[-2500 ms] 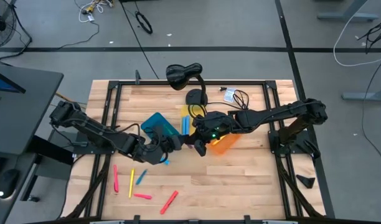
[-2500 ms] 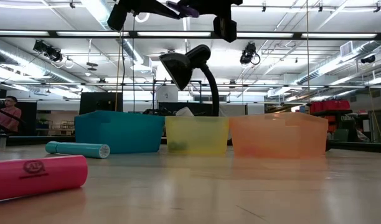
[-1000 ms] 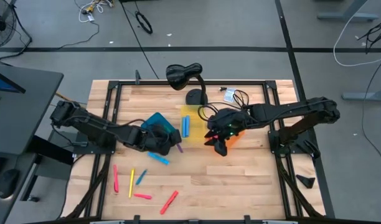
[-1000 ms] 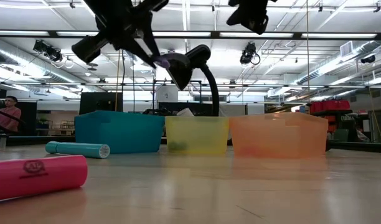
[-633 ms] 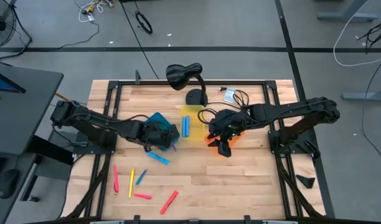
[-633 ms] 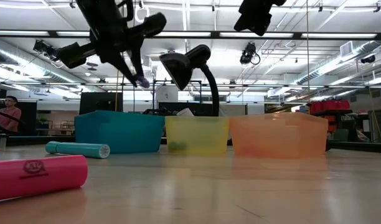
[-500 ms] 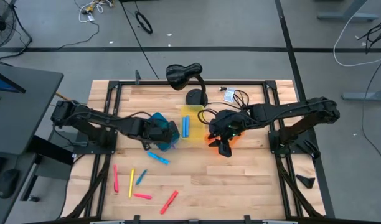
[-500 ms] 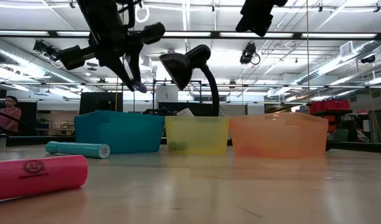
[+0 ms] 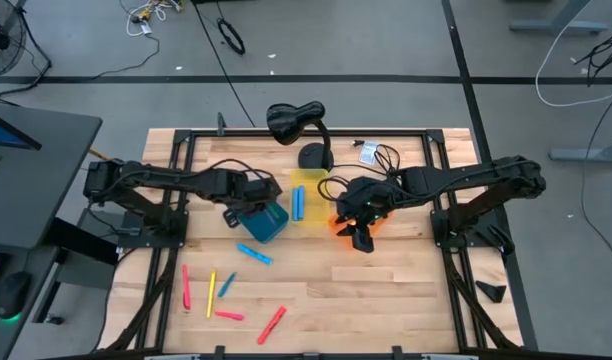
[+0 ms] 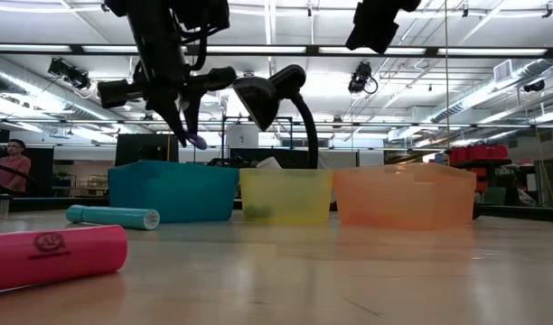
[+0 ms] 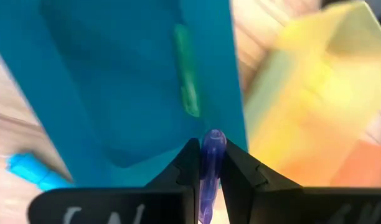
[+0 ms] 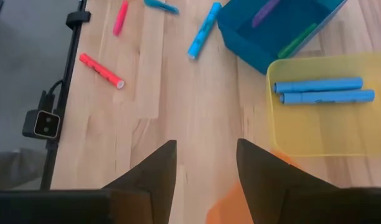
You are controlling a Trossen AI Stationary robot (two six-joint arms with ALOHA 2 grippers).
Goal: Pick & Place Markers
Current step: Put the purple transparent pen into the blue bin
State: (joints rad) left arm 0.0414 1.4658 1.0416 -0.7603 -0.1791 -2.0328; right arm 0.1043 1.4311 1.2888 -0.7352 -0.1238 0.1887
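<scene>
The purple marker is still above the blue bin's opening, so it's too early for my left gripper to open now. I should lower my left gripper about 7 cm first, then let go of the marker.
My left gripper [image 9: 248,203] hangs over the blue bin [image 9: 266,224], shut on a purple marker [image 11: 209,163] whose tip [image 10: 197,142] points down above the bin. A green marker [image 11: 187,78] lies inside the bin. Two blue markers [image 12: 318,90] lie in the yellow bin [image 9: 304,198]. My right gripper [image 9: 360,236] stands open and holds nothing, above the orange bin [image 12: 237,208]. Several loose markers lie flat on the table's near left: blue [image 9: 254,254], pink [image 9: 185,287], yellow [image 9: 212,293], red [image 9: 271,323]. My left gripper pinches the purple marker between its two fingers [image 11: 185,168], which lie along it. The marker's rounded end [image 11: 213,140] sticks out past the fingertips. The fingers slant down from the table's left side. The marker is lifted clear, above the blue bin.
A black desk lamp [image 9: 294,122] stands at the table's far middle, behind the bins, with cables [image 9: 378,155] beside it. Black frame rails [image 9: 171,170] run along the left and right table edges. Bare wood lies near the front right.
My left gripper has carried the purple marker from the blue bin's near right corner toward the far left, over the bin. It has tipped, so the marker now points down instead of slanting toward the right. My right gripper stays over the orange bin.
</scene>
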